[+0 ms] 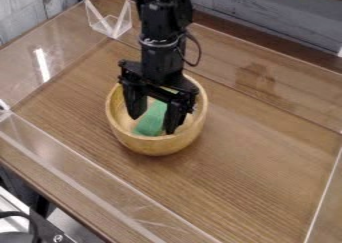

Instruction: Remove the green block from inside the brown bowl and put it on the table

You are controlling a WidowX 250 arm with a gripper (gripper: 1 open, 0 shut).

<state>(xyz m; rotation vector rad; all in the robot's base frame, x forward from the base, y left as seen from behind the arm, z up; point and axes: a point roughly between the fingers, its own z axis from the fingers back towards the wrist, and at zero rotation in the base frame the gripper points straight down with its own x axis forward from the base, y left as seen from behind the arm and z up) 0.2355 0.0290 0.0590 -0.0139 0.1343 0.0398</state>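
Next, my gripper grabs the block by its opposite sides to remove the green block from the brown bowl.
The brown bowl stands on the table a little left of centre. The green block lies inside it, partly covered by my gripper. My gripper points straight down into the bowl, open, with one finger on each side of the block. I cannot tell whether the fingers touch the block or the bowl's floor. The black arm rises from the gripper toward the top of the view.
Clear acrylic walls edge the table on the left, front and right. A folded clear plastic piece stands at the back left. Bare wood lies to the right of the bowl and in front of it.
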